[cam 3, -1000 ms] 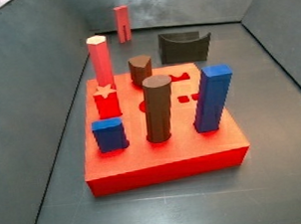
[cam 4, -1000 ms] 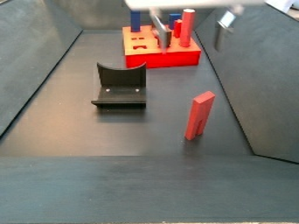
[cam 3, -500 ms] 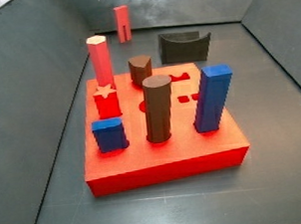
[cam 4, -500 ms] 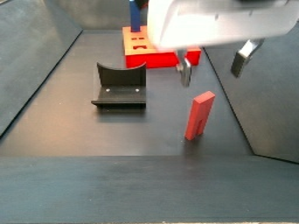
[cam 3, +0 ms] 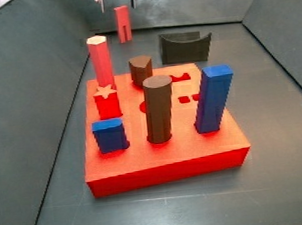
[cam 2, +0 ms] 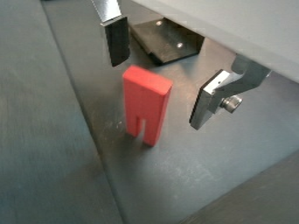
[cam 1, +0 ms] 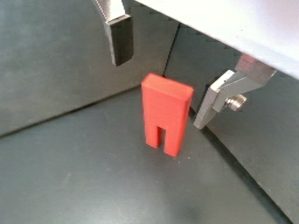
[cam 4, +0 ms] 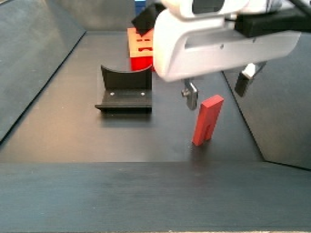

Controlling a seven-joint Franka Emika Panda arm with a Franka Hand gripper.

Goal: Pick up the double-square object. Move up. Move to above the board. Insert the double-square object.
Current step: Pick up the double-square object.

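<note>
The double-square object's slotted foot must stay free to go into the board (cam 3: 171, 158). I should next grip the object by its upper part (cam 3: 121, 13) with my gripper.
The double-square object (cam 4: 208, 121) is a slim red bar that stands upright on the dark floor, with a slot cut into its foot. It shows in both wrist views (cam 1: 163, 114) (cam 2: 146, 105) and far back in a side view (cam 3: 124, 25). My gripper (cam 4: 217, 91) is open just above it, one finger on each side of the bar's top, with gaps and no contact (cam 1: 162, 92) (cam 2: 158, 94). The board (cam 3: 171, 158) is a wide red block away from the bar, partly hidden behind the gripper body in a side view (cam 4: 144, 53).
The board carries a pink hexagonal post (cam 3: 101, 59), a tall brown cylinder, a short angular brown peg, two blue blocks (cam 3: 214, 98) and a short red star peg (cam 3: 105, 94). The dark fixture (cam 4: 124, 89) stands between board and bar. Grey walls enclose the floor.
The gripper has come down and forward over the bar; its fingers now flank the bar's top. The bar and board have not moved.
</note>
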